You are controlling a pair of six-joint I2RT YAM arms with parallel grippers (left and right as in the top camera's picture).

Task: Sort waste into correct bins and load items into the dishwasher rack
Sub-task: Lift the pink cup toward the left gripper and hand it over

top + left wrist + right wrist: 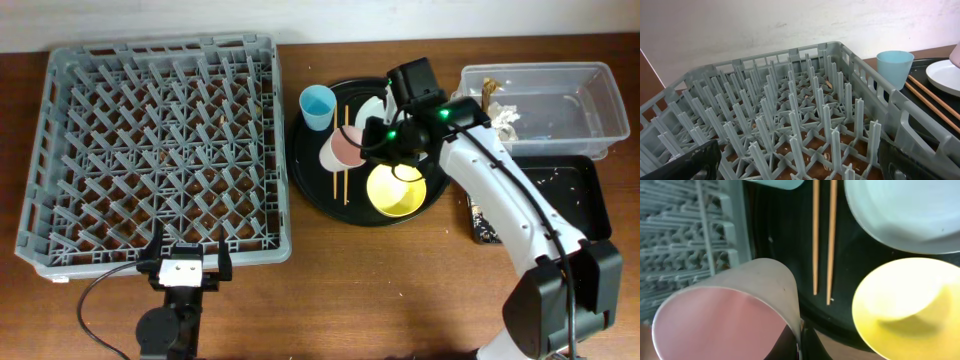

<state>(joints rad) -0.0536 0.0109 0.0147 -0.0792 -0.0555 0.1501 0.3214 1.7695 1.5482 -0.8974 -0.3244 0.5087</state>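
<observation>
The left gripper will next grab the pinkish-white cup [345, 148] around the outside of its body, toward the cup's base, so the cup's rim stays free for loading rack-side [160, 155].
My right gripper [378, 140] is shut on the rim of the pinkish-white cup [345, 148], which is tilted over the round black tray [310, 185]. In the right wrist view the cup [725, 315] fills the lower left, with the jaws [800, 345] pinching its wall. The two chopsticks [343, 165], the yellow bowl [396, 188], the light blue cup [318, 105] and the white plate [372, 108], partly hidden by the arm, lie on that tray. My left gripper [185, 268] is open and empty at the front edge of the dishwasher rack [160, 150].
The clear tub [560, 90] at the back right holds white tissue [502, 115] with a brown scrap. The black rectangular tray [565, 195] in front of it holds crumbs [483, 222]. The left wrist view shows the rack's pegs [790, 115] and the blue cup [895, 67].
</observation>
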